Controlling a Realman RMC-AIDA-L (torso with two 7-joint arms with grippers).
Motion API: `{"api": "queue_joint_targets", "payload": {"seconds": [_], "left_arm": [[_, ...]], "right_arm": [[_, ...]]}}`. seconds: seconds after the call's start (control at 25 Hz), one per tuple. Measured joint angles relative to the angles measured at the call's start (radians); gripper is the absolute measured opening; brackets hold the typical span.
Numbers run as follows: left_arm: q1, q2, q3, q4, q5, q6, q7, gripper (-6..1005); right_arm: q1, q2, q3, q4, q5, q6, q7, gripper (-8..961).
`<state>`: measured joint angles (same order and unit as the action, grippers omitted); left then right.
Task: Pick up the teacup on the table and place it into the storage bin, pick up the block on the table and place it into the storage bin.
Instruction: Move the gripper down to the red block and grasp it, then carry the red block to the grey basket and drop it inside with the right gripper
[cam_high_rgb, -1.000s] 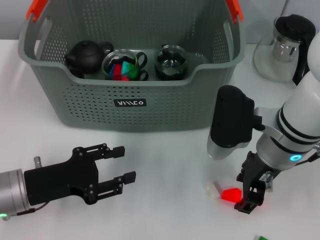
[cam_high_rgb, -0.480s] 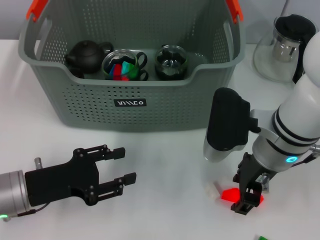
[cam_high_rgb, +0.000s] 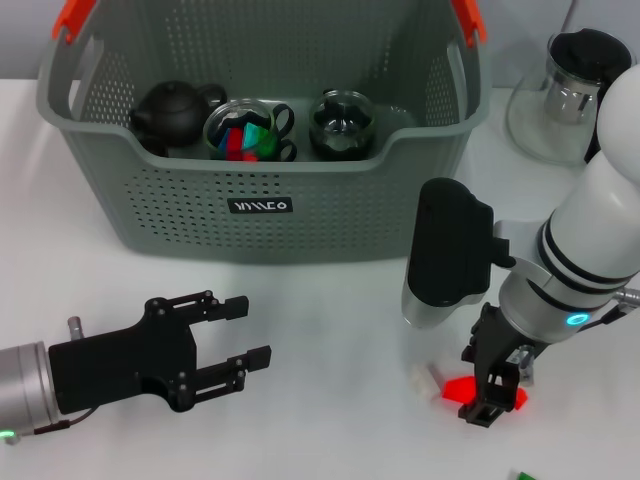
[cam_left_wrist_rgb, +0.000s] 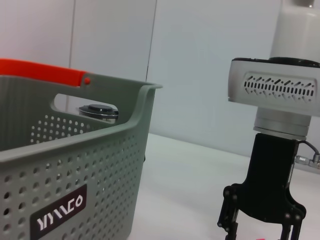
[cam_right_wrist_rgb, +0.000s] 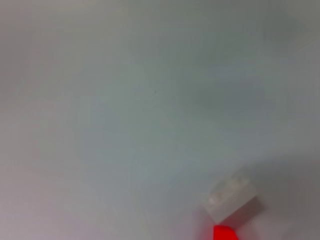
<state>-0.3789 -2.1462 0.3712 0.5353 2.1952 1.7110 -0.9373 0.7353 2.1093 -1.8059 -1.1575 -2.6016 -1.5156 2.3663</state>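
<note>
My right gripper's open fingers are down on either side of the block, so it is time to close now. Closing now would catch the red block (cam_high_rgb: 456, 388) (cam_right_wrist_rgb: 223, 233).
The grey storage bin (cam_high_rgb: 330, 205) stands at the back; it also shows in the left wrist view (cam_left_wrist_rgb: 75, 175). Inside it are a glass teacup (cam_high_rgb: 247, 130) filled with coloured blocks and a second dark glass teacup (cam_high_rgb: 342, 122). A red block (cam_high_rgb: 456, 388) lies on the table at the front right, with a white block (cam_high_rgb: 424, 380) just to its left. My right gripper (cam_high_rgb: 490, 395) points down, with its fingers open astride the red block. The left wrist view shows that gripper (cam_left_wrist_rgb: 260, 232) spread. The right wrist view shows the white block (cam_right_wrist_rgb: 232, 199) and a corner of the red block (cam_right_wrist_rgb: 223, 233). My left gripper (cam_high_rgb: 242, 330) is open and empty at the front left.
A black teapot (cam_high_rgb: 170, 108) sits in the bin's left end. A glass kettle (cam_high_rgb: 565, 95) with a black lid stands at the back right. A small green piece (cam_high_rgb: 522, 475) shows at the front edge. Orange handle clips (cam_high_rgb: 75, 20) top the bin's ends.
My right gripper has moved left, from beside the red block to astride it. The left arm has not moved.
</note>
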Motion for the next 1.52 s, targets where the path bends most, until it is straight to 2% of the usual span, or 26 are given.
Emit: {"api": "queue_joint_targets", "payload": {"seconds": [0.4,1.04,1.28,1.52], "left_arm": [[0.0,-0.001,0.0,-0.006,-0.001,-0.006,0.0,628],[0.0,-0.001,0.0,-0.006,0.0,-0.011,0.0,630],[0.0,-0.001,0.0,-0.006,0.0,-0.017,0.0,629],[0.0,0.0,0.0,-0.006,0.0,-0.018,0.0,628]], "right_arm": [[0.03,0.0,0.001,0.067,0.024,0.014,0.008,682],[0.032,-0.002,-0.013,0.068,0.026,0.018,0.006,639],[0.034,-0.002,-0.007,0.067,0.026,0.013,0.008,414],[0.011,-0.008,0.056,-0.005,0.027,-0.023,0.003,317]]}}
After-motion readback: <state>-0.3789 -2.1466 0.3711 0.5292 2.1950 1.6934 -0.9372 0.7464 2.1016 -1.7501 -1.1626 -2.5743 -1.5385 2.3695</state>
